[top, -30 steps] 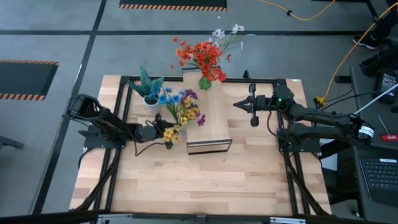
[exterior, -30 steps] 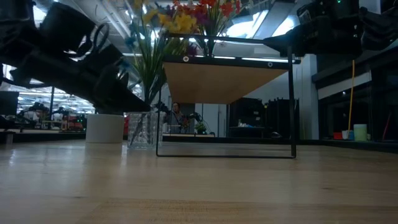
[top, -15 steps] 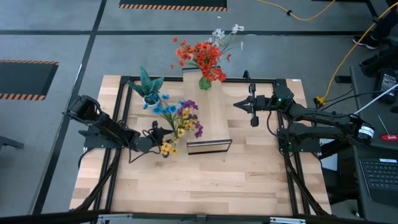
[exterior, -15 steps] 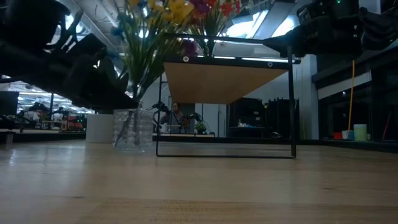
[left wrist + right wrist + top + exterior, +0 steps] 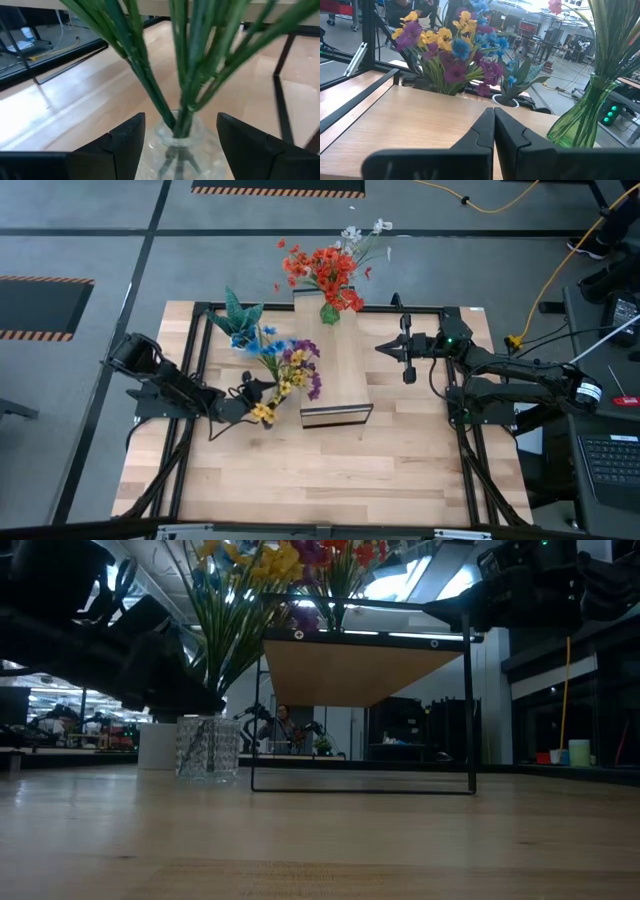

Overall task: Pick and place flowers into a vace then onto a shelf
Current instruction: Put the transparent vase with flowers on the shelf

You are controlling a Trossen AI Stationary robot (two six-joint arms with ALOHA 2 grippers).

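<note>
The yellow, purple and blue flowers need to go onto the shelf, so my left gripper should next lift the clear glass vase by its neck [image 5: 180, 139] to carry them there.
A clear glass vase [image 5: 208, 748] stands by its base on the table, left of the shelf [image 5: 338, 380]. It holds a bunch of yellow, purple and blue flowers [image 5: 288, 365] on green stems [image 5: 186, 65]. My left gripper [image 5: 180, 137] is at the clear vase, one finger on either side of the vase's neck. A green vase [image 5: 329, 313] of red-orange flowers [image 5: 325, 270] stands on the shelf's far end. My right gripper [image 5: 494, 112] is shut and hangs above the shelf's right edge [image 5: 385, 348].
A spiky green plant in a white pot [image 5: 238, 320] stands at the far left, just behind the bunch. The shelf's dark metal legs [image 5: 470, 710] rise beside the vase. Bare tabletop [image 5: 330, 470] lies toward the near edge.
My left gripper has drawn the clear vase and its bunch a little toward the table's left edge, away from the shelf. The flower heads have swung a little to the left, the purple ones still over the shelf's left edge. The vase now stands upright on the table.
</note>
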